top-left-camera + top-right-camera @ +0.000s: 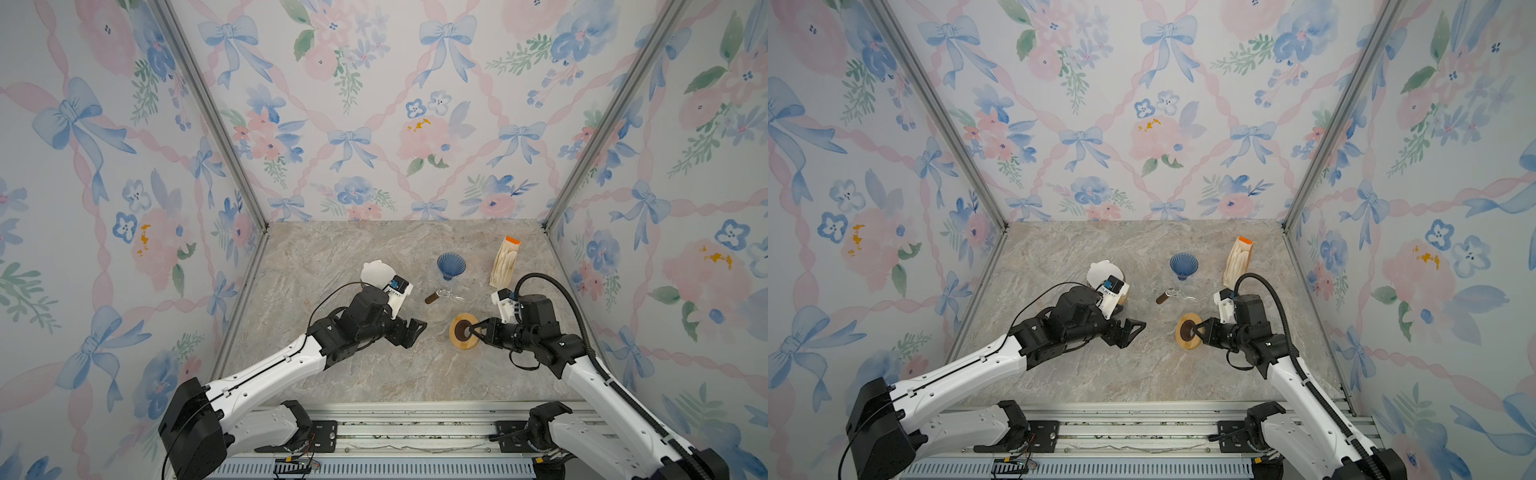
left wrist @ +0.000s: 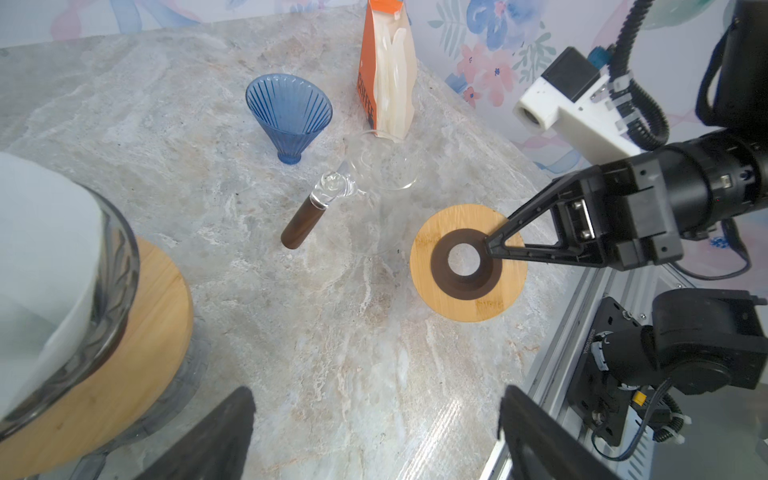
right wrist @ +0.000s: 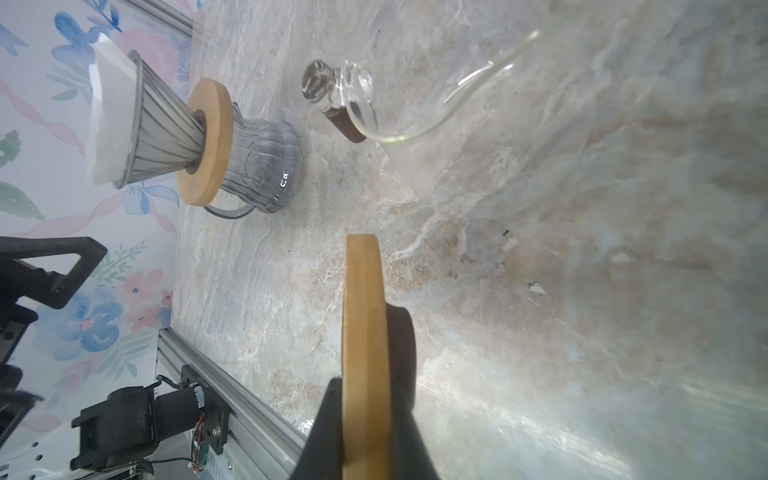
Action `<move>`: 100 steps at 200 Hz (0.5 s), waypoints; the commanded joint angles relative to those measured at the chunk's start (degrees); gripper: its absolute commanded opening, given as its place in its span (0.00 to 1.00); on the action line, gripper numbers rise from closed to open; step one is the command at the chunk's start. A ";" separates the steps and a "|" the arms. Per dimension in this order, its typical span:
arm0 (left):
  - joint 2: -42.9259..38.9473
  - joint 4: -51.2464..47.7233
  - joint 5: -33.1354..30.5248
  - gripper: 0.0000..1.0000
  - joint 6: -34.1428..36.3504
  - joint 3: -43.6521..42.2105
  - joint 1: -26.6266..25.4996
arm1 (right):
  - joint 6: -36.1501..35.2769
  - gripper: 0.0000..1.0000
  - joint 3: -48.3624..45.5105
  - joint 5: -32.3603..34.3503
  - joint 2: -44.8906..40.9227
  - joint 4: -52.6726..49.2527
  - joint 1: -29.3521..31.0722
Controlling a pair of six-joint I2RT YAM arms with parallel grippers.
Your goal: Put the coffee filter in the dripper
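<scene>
The wooden ring hangs short of the carafe's rim, so my right gripper should keep holding it and carry it about 12 cm outward, over the glass carafe, and let go only once it rests there.
A white paper coffee filter sits in a grey ribbed dripper on a wooden collar over a grey jug, at the table's left. A blue dripper cone stands empty at mid-back. My right gripper is shut on a loose wooden ring with a dark centre, one finger on each face. My left gripper hangs open over bare table between the jug and the ring, holding nothing.
A clear glass carafe with a brown handle lies between the blue cone and the ring. An orange bag of filters stands at the back right. A metal rail runs along the front edge, and papered walls close in both sides.
</scene>
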 commanded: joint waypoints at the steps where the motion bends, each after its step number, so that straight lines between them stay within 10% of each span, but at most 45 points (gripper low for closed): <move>1: -0.83 0.05 -0.95 0.93 0.19 2.48 -0.31 | -2.08 0.00 4.91 -1.40 0.02 -2.27 -1.43; 100: 3.57 0.19 -3.80 0.94 5.90 9.37 0.00 | 18.72 0.00 12.07 -12.22 15.73 24.46 -7.54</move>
